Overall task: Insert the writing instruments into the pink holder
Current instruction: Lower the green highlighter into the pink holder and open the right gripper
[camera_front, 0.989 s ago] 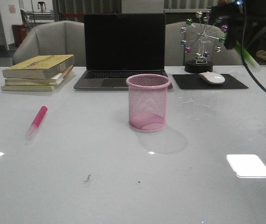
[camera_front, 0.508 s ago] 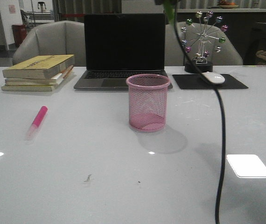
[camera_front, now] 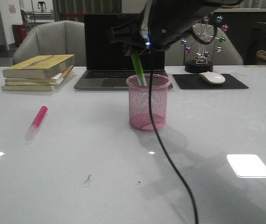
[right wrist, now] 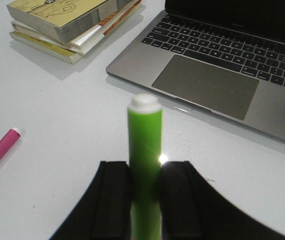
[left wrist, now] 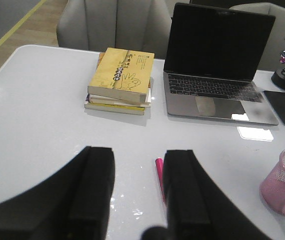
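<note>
My right gripper should open now, because the green marker's lower end is inside the mesh rim [camera_front: 148, 82] and the green marker would stay in the pink holder.
The pink holder [camera_front: 148, 103] stands upright mid-table in front of the laptop; its edge also shows in the left wrist view [left wrist: 281, 190]. My right gripper [camera_front: 134, 49] hangs just above it, shut on the green marker [camera_front: 140, 72], which is tilted with its lower end at the holder's mouth. In the right wrist view the green marker [right wrist: 144, 137] sits pinched in the gripper [right wrist: 145, 167], pale end away from the fingers. The pink marker [camera_front: 37, 122] lies flat on the table at the left. My left gripper [left wrist: 138, 152] is open above it, the pink marker [left wrist: 159, 176] beside one finger.
An open laptop [camera_front: 123, 51] stands behind the holder. Stacked books [camera_front: 37, 72] lie at the back left. A mouse [camera_front: 212, 77] on a black pad and a ball ornament [camera_front: 203, 42] are at the back right. The right arm's cable [camera_front: 170, 163] trails across the table.
My right arm has swung in from the far right and come down over the holder, carrying the green marker. The pink marker and the holder have not moved.
</note>
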Available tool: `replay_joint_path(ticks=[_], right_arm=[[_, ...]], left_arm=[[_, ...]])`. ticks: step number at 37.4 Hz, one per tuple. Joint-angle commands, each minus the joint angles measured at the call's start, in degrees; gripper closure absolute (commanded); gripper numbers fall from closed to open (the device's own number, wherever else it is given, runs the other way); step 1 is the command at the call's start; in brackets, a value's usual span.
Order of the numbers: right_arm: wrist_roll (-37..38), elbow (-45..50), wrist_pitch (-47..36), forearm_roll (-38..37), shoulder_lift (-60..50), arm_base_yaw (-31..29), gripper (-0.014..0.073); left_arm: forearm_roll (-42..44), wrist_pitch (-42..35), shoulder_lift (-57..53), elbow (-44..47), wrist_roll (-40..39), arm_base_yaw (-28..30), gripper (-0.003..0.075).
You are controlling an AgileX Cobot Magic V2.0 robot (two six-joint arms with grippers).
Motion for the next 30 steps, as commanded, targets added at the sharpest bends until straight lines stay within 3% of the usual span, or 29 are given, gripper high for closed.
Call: replay_joint_path(ticks=[1,10,20,30], right_arm=[[-0.6,-0.5,-6.8,-1.5,-3.2,-0.1,0.0564],[-1.0,-0.5,-8.4,-3.1,-3.1,-0.1,0.0542],[-1.0,-0.5,-7.3,-3.1,-3.5,-0.1,0.0145],[-5.8,-0.5,3.5,-4.6,-9.1,-1.3,0.0151]], left_arm=[[-0.6,-5.4,0.3,-2.2,-0.6,0.1,0.0389],[-0.6,-5.5,0.3,-2.2,-0.6,0.1,0.0389],[-0.6,-5.5,0.3,-2.2,-0.6,0.1,0.0389],[-0.6,-5.7,0.3,-2.2,-0.6,0.1,0.0389]])
